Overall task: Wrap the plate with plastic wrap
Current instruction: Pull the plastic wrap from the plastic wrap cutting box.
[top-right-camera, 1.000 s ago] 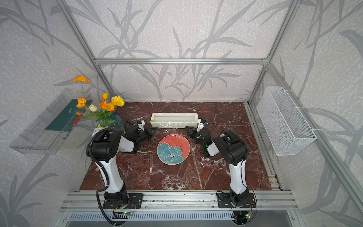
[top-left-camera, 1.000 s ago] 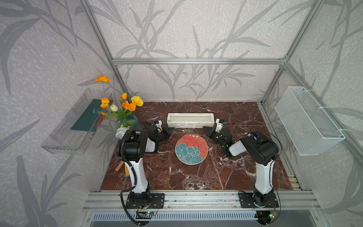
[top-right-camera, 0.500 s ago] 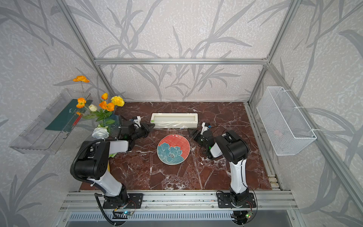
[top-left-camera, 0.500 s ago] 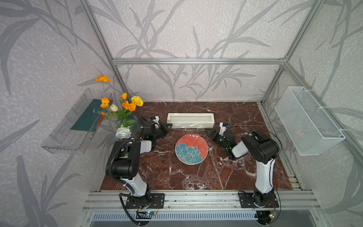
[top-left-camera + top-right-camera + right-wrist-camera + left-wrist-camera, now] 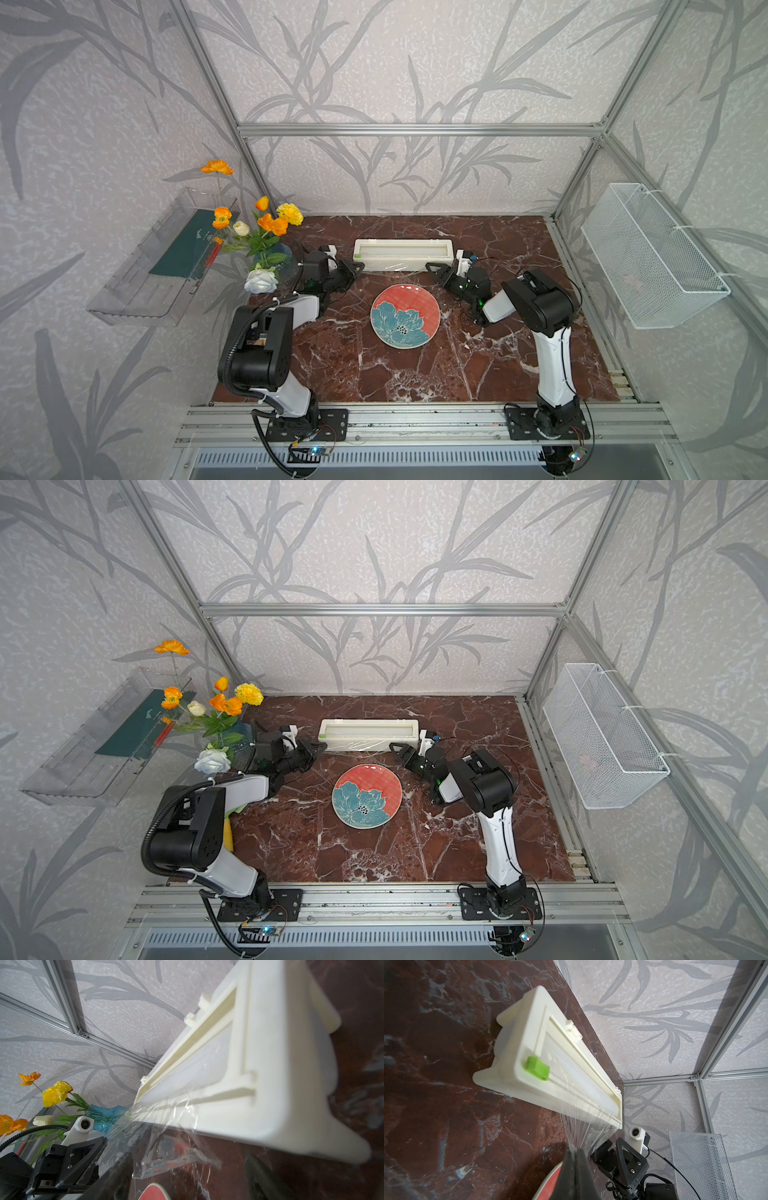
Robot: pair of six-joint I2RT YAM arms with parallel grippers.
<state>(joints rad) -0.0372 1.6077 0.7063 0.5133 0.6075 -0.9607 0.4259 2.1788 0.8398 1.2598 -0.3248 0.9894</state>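
The plastic wrap needs to be stretched wide over the plate (image 5: 405, 316), so the robot's right gripper will next grab the plastic wrap's loose hanging corner (image 5: 424, 269), opposite the corner in the left gripper.
The coral-red plate (image 5: 405, 316) (image 5: 367, 796) with a teal flower lies flat mid-table. Behind it stands the cream dispenser box (image 5: 402, 253) with a green slider (image 5: 537, 1068). The plastic wrap (image 5: 581, 1130) runs out of the box in taut streaks to my left gripper (image 5: 576, 1150), which is shut on its corner near the box's left end (image 5: 355, 268). My right gripper (image 5: 189, 1178) is open at the box's right end (image 5: 432, 268). A loose crumpled flap of the wrap (image 5: 166, 1153) hangs between its spread fingers, touching neither that I can see. The plate's rim (image 5: 153, 1192) shows just below.
A blue vase of orange, yellow and white flowers (image 5: 270, 253) stands close behind the left arm. A clear shelf (image 5: 166, 266) hangs on the left wall and a white wire basket (image 5: 648, 257) on the right wall. A yellow item (image 5: 227, 833) lies under the left arm.
My right gripper has opened and let go of the wrap's right corner. The left arm's elbow has swung out toward the front left, its gripper staying shut on the wrap.
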